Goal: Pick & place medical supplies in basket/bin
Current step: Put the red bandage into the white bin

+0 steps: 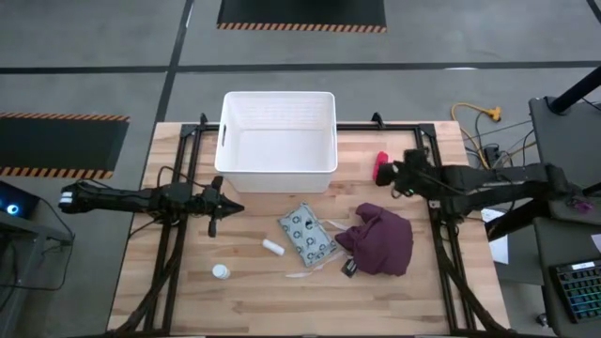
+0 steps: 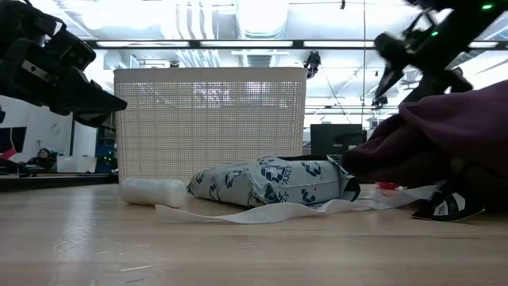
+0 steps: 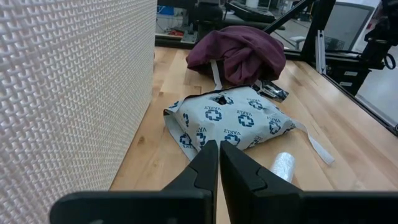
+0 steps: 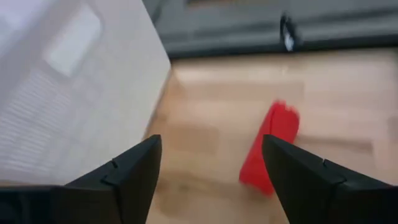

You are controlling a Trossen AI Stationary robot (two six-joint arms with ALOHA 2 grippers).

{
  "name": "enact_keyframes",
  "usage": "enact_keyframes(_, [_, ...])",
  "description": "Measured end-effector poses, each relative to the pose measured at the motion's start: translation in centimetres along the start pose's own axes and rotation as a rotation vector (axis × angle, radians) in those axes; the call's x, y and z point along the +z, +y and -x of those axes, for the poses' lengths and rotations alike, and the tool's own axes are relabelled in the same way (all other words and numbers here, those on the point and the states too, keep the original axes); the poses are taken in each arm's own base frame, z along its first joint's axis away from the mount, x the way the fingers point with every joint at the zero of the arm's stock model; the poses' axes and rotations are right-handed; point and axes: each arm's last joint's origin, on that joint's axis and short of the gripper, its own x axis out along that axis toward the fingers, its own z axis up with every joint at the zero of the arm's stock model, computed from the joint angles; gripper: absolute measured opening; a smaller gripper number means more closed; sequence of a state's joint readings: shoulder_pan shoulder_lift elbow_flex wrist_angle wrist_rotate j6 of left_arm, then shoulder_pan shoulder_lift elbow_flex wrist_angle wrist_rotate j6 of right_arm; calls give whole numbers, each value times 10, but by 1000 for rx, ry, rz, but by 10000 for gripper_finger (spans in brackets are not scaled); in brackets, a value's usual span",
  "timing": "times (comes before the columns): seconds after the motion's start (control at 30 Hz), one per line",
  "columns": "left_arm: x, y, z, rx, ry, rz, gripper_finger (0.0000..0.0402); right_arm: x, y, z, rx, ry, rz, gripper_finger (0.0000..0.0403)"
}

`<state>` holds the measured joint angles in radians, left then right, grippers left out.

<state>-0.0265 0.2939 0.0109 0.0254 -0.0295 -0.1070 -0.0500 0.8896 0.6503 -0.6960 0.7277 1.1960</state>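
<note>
I need to grab the red roll next with my right gripper by its plain end, opposite the notched tip, so the roll can be placed in the white ribbed tub [image 1: 279, 141].
The white ribbed tub [image 1: 279, 141] stands at the table's far middle. My left gripper [image 1: 228, 207] hovers shut just near of the tub's left corner; its wrist view shows the shut fingers [image 3: 219, 155] pointing at the grey-green packet [image 3: 230, 121] and the short white cylinder [image 3: 285, 165]. The packet [image 1: 306, 235], the cylinder [image 1: 272, 247] and the small white round piece [image 1: 220, 271] lie flat on the table. My right gripper [image 4: 211, 142] is open above the red roll [image 4: 270, 146], which lies on the table right of the tub [image 1: 383, 167]. In the low view this gripper [image 2: 393, 48] hangs high over the table.
A crumpled maroon cloth [image 1: 380, 238] lies right of the packet, with a small black item [image 1: 348, 268] and a white strip [image 2: 262, 213] at its near side. Black frame rails [image 1: 174, 235] run along both table sides. Bare wood shows along the near edge.
</note>
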Motion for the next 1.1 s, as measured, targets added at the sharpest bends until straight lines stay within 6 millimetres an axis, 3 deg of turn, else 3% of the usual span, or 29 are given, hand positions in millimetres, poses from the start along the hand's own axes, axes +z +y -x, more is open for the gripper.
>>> enact_keyframes(0.2, [0,0,0,0,0,0,0,14,5,-45,-147,213,-3,282])
enact_keyframes(0.4, [0,0,0,0,0,0,0,35,-6,-82,-295,242,-41,288])
enact_keyframes(0.57, [0,0,0,-1,0,0,0,41,-15,-108,-339,264,-49,288])
enact_keyframes(1.1, [0,0,0,0,0,0,0,8,-29,-161,-468,503,-40,264])
